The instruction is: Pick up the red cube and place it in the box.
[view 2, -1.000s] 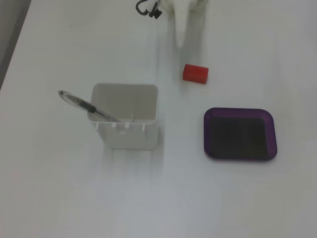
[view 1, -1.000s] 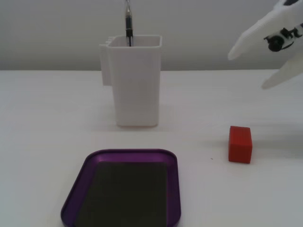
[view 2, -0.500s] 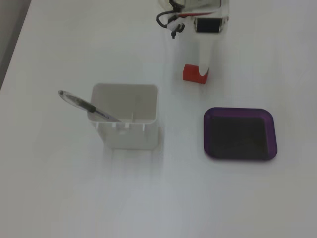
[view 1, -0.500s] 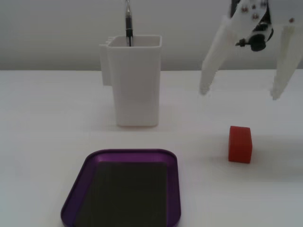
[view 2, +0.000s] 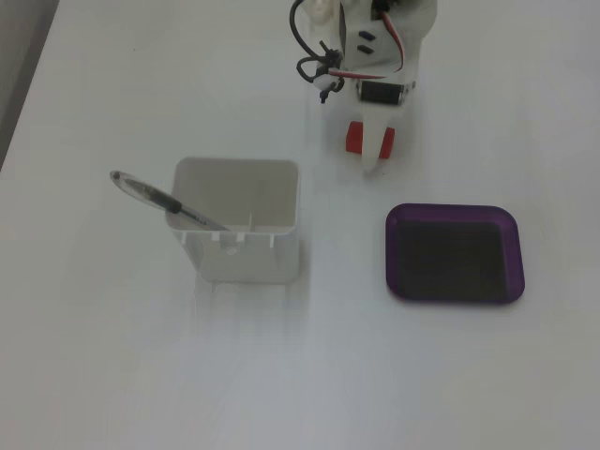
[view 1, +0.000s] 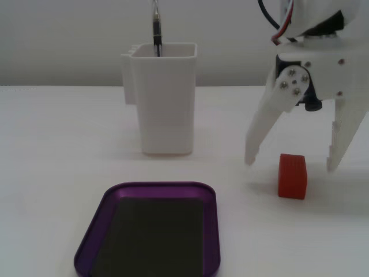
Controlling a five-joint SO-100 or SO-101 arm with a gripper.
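The gripper grabs the opposite sides of the red cube [view 1: 292,176] next, to place it in the purple box [view 1: 153,236].
The red cube [view 1: 292,176] stands on the white table, right of the purple box [view 1: 153,236]. My white gripper [view 1: 291,164] hangs open over it, one finger on each side of the cube, tips just above the table and not touching it. In the fixed view from above, the cube [view 2: 356,137] is partly covered by a gripper finger [view 2: 374,150], and the box [view 2: 455,253] lies empty to the lower right of it.
A tall white container [view 1: 164,98] with a pen [view 1: 156,29] stands behind the box; it also shows in the view from above [view 2: 239,230], left of the box.
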